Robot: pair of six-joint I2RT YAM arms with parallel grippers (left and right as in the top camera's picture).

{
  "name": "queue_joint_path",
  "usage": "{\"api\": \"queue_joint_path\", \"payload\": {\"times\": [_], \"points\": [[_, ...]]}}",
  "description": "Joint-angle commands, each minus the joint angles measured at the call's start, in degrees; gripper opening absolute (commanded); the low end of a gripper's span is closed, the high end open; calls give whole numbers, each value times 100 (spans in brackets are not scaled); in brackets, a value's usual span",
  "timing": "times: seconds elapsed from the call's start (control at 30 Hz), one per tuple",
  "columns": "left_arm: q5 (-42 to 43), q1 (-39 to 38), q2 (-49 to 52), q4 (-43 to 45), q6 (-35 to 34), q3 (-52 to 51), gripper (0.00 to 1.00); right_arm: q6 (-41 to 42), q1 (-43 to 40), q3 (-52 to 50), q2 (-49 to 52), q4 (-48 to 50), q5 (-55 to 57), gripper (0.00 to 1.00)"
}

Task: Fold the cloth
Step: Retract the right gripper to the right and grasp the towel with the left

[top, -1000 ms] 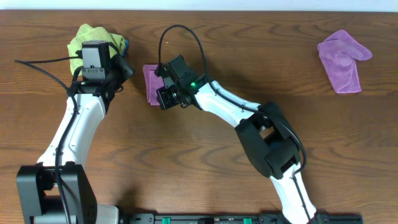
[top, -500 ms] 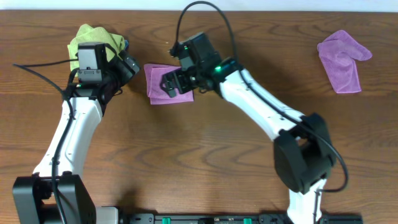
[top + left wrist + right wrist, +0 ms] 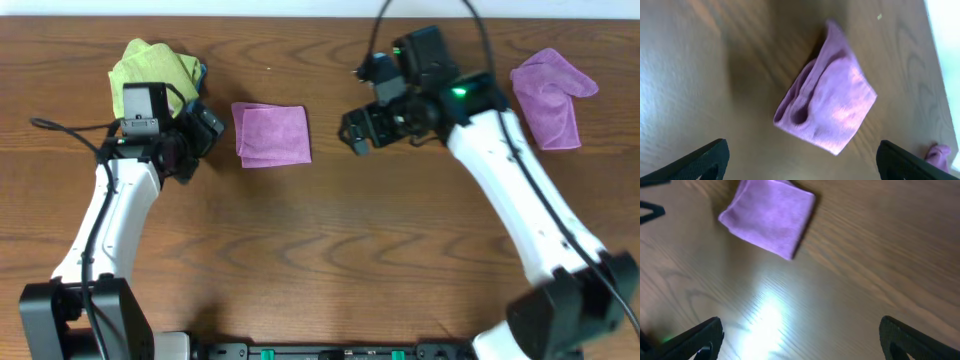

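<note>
The robot's left gripper next needs to pinch the purple cloth's nearest edge, layers together, to lay that cloth still folded on the yellow-green cloth.
A small purple cloth (image 3: pixel 272 135) lies folded into a flat square on the wooden table, left of centre. My left gripper (image 3: pixel 207 128) hangs just left of it, open and empty. In the left wrist view the cloth (image 3: pixel 827 107) lies ahead of the left gripper (image 3: pixel 802 162), apart from both fingers. My right gripper (image 3: pixel 357 133) is open and empty, a short way right of the cloth. The right wrist view shows the cloth (image 3: pixel 769 222) well beyond the right gripper (image 3: pixel 800 337), with bare table between the fingers.
A second purple cloth (image 3: pixel 552 95) lies crumpled at the back right; its tip (image 3: pixel 939 154) shows in the left wrist view. A yellow-green cloth (image 3: pixel 150 62) sits bunched at the back left, behind my left arm. The table's far edge (image 3: pixel 320 12) runs along the top.
My right gripper has opened, let go of the purple cloth and swung away to the right. The left gripper opened and drew back slightly. The cloth now lies folded by itself.
</note>
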Motion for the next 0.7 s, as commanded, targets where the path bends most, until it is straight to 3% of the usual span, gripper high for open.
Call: {"api": "queue_joint_path", "payload": {"times": [0.0, 0.43, 0.67], "points": [[385, -2, 101, 26, -330, -284, 95, -205, -267, -531, -555, 26, 107, 99], [603, -452, 297, 872, -922, -1095, 95, 378, -997, -3727, -3849, 782, 109, 99], [592, -732, 813, 1419, -990, -1097, 96, 981, -1167, -4601, -5123, 769, 210, 99]]}}
